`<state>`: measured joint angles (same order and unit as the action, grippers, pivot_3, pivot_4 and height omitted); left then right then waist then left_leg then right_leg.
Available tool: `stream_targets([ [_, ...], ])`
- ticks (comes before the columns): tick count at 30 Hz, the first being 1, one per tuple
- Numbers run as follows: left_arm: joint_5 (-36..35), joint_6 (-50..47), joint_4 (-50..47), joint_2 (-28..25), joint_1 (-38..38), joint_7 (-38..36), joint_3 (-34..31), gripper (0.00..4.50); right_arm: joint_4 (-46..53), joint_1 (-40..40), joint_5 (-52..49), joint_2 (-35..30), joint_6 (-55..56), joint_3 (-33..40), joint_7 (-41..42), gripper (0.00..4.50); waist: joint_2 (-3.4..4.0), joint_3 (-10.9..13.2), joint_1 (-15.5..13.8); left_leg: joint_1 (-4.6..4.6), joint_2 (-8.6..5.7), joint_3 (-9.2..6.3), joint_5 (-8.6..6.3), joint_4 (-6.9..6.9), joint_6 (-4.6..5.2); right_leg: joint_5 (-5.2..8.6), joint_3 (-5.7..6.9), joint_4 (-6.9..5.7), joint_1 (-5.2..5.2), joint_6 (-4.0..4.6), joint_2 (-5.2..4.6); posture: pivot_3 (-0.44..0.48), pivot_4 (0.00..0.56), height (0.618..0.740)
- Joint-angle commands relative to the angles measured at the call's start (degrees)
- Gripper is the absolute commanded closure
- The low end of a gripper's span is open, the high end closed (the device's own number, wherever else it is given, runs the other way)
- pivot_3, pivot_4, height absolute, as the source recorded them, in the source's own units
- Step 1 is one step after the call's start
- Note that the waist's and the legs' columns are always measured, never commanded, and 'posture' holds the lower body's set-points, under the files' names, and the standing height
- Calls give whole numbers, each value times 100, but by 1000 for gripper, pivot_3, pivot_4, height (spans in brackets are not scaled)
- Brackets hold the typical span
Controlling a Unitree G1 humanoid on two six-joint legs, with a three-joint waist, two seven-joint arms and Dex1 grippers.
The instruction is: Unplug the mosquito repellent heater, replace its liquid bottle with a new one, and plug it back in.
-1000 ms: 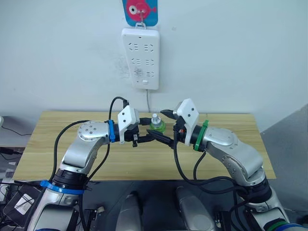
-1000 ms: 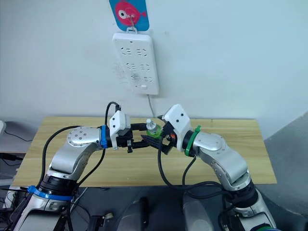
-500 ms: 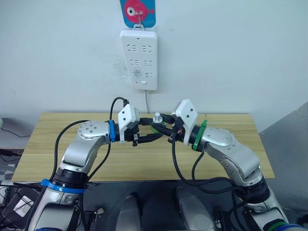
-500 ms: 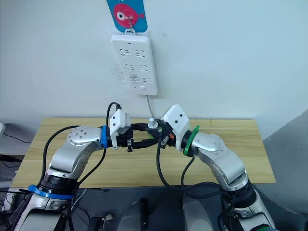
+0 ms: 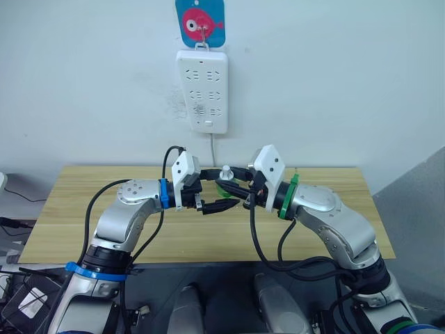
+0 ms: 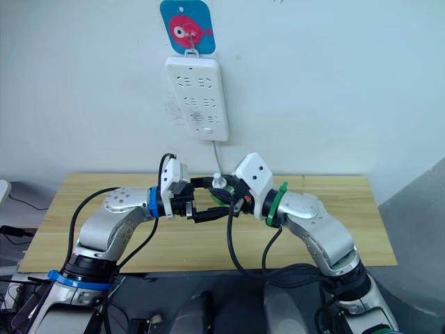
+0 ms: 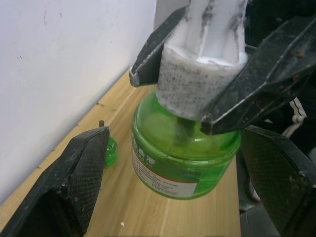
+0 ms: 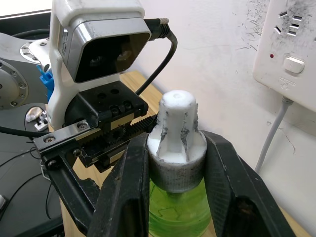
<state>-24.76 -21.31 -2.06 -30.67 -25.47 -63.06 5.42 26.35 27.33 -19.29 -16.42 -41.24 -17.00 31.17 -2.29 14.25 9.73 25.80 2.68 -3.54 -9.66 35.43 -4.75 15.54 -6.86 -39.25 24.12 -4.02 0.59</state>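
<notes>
I will grab the liquid bottle by its green body (image 5: 223,191) next with my left gripper, because the black fingertips of my right gripper already cover the white cap (image 5: 227,174).
A green liquid bottle (image 7: 183,148) with a white cap (image 8: 177,129) stands upright between both arms over the wooden table (image 5: 83,202). My right gripper (image 8: 177,168) is shut on the cap, one black finger (image 7: 256,84) on each side. My left gripper (image 5: 221,191) is open, and its fingers (image 7: 69,187) flank the green body without touching it. The bottle's base is well above the table top. The mosquito repellent heater is out of view.
A white power strip (image 5: 205,90) hangs on the wall behind, under a blue plaque with a pink fish (image 5: 201,19), and its cable (image 5: 213,149) drops behind the table. A small green object (image 7: 111,150) lies on the table near the wall.
My right gripper, open around the bottle a second ago, has shut on its cap. My left gripper has opened wider, so its open fingers now flank the bottle. The camera shifted slightly.
</notes>
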Motion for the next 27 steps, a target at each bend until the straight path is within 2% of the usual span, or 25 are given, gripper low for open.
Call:
stream_targets([
  [1,-64,90,-123,9,-58,-81,-38,738,208,-25,-108,16,56,60,56,3399,0,0,1,0,0,-1,0,6,0,0,0,-5,-1,0,0,-214,162,733],
  [5,-36,138,-115,57,-33,-89,-10,2042,233,-37,-135,-6,25,63,90,3399,0,0,3,0,0,-5,-1,39,0,1,0,-37,0,-1,5,-213,164,733],
  [6,-43,137,-116,76,-34,-76,-13,2242,244,-43,-144,-12,13,62,97,3399,0,0,3,0,0,-6,-1,46,0,1,-1,-44,-1,-1,6,-212,165,733],
  [10,-79,124,-146,111,-44,-87,-9,2244,270,-121,-268,-193,37,50,379,3399,0,-5,2,-3,0,-5,2,63,3,6,-5,-62,-3,-9,9,-210,169,733],
  [13,-72,199,-395,-90,-7,-464,161,2244,-527,314,-316,-809,761,-184,1928,3399,1,-5,9,-2,-1,-4,2,62,4,5,-7,-61,-2,-8,9,-215,180,733],
  [15,-44,274,-520,-255,64,-740,276,2244,-1273,732,-310,-991,1182,-345,2797,3399,1,-5,33,-6,0,0,2,62,4,5,-9,-61,-3,-8,10,-212,187,733],
  [18,-36,344,-594,-383,132,-893,343,2244,-1940,1102,-300,-1128,1487,-447,3615,3399,3,-4,124,-23,5,-2,2,53,5,6,-8,-67,-9,-7,15,-190,184,733],
  [20,-33,366,-586,-437,139,-935,318,2244,-2083,1235,-338,-1234,1493,-429,3969,3399,3,-4,131,-22,6,-5,1,52,5,5,-6,-68,-9,-6,17,-182,177,733],
  [23,-22,376,-590,-445,131,-896,270,2244,-1698,1148,-933,-1374,926,-70,4085,3399,3,-4,116,-15,2,-10,1,53,5,2,-3,-68,-8,-1,13,-183,183,733],
  [27,8,412,-670,-433,246,-768,278,2244,-1235,878,-1106,-1512,728,318,3699,2016,4,-6,121,-15,2,-12,1,58,5,3,-3,-71,-9,-3,13,-197,175,733],
])
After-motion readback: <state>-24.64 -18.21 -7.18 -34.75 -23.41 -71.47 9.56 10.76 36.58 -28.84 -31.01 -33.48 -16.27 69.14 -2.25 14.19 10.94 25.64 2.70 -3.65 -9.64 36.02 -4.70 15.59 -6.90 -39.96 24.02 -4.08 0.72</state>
